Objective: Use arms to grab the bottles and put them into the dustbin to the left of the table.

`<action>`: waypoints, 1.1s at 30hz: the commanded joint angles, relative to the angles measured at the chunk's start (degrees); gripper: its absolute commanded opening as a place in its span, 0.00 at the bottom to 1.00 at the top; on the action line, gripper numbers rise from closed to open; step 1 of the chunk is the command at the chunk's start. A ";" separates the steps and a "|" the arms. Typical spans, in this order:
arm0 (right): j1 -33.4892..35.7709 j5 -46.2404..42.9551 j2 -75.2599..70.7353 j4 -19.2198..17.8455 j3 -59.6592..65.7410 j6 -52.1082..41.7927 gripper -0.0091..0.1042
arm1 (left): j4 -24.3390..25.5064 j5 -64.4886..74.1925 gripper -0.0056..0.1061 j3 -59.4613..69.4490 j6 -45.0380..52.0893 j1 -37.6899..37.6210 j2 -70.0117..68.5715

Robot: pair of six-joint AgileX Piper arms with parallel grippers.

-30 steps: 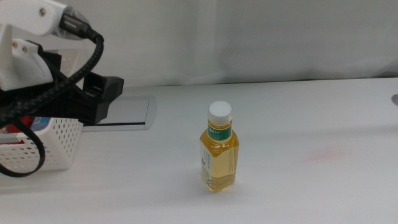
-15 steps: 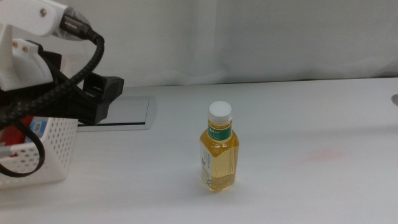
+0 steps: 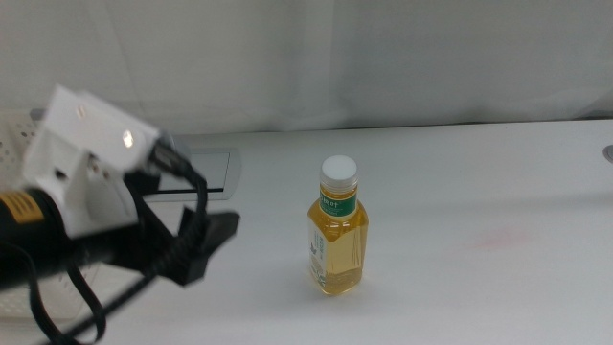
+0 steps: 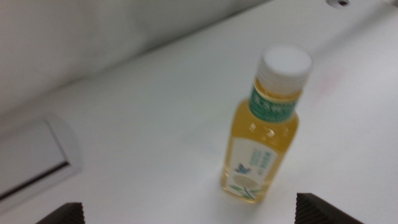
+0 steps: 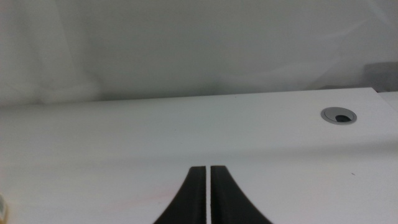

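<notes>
The yellow-liquid bottle has shoulders that slope up to a round neck, so my left gripper will grab it next by the flat sides of its body.
The yellow-liquid bottle with a white cap and green label stands upright mid-table. It also shows in the left wrist view. My left gripper is well above the table to the left of the bottle and apart from it. In the left wrist view the left gripper has its jaws wide open and empty. The white basket is mostly hidden behind the left arm. The water bottle and red can are out of view. My right gripper is shut and empty, off to the right, out of the middle view.
A grey recessed panel lies behind the left arm and also shows in the left wrist view. A round grey cable hole sits near the table's far right edge. A faint pink stain marks the table right of the bottle.
My left arm has swung away from above the basket, down and to the right toward the yellow bottle. It now hides most of the basket. The bottle has not moved.
</notes>
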 commanded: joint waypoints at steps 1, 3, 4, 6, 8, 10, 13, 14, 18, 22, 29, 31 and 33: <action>-0.37 -0.88 -0.14 -1.10 0.26 0.24 0.06 | -7.27 -3.36 0.83 3.31 5.84 -0.42 -0.40; -0.37 -0.88 -0.14 -1.98 0.26 0.24 0.06 | -11.61 -5.06 0.83 5.68 10.96 -0.42 -0.40; -0.37 -0.88 -0.14 -2.23 0.26 0.24 0.06 | -14.50 -6.34 0.83 7.00 14.15 -0.42 -0.40; -0.37 -0.88 -0.14 -2.34 0.26 0.24 0.06 | -20.73 -10.43 0.83 9.94 21.48 -1.65 -0.40; -0.37 -0.88 -0.14 -2.34 0.26 0.24 0.06 | -26.69 -14.30 0.83 12.67 26.90 -4.11 -0.40; -0.37 -1.00 -0.14 -2.34 0.26 0.24 0.06 | -30.83 -18.24 0.83 14.95 29.81 -7.22 -0.30; -0.37 -1.60 -0.14 -2.34 0.26 0.24 0.06 | -32.40 -27.07 0.83 18.40 30.51 -13.15 -0.17; -0.37 -1.60 -0.14 -2.34 0.26 0.24 0.06 | -32.40 -30.33 0.83 19.42 29.92 -15.39 0.07; -0.37 -1.68 -0.14 -2.34 0.26 0.24 0.06 | -32.29 -40.94 0.83 21.70 27.00 -22.94 3.32; -0.37 -1.68 -0.14 -2.34 0.26 0.24 0.06 | -29.53 -52.07 0.83 21.81 19.53 -26.96 12.86; -0.37 -1.68 -0.14 -2.34 0.26 0.24 0.06 | -9.17 -61.52 0.80 21.81 -6.25 -27.10 28.20; -0.37 -1.68 -0.14 -2.34 0.26 0.24 0.06 | -5.21 -64.94 0.77 21.81 -11.82 -27.10 31.59; -0.37 -1.68 -0.14 -2.34 0.26 0.24 0.06 | -3.18 -68.90 0.76 21.81 -15.52 -27.10 34.06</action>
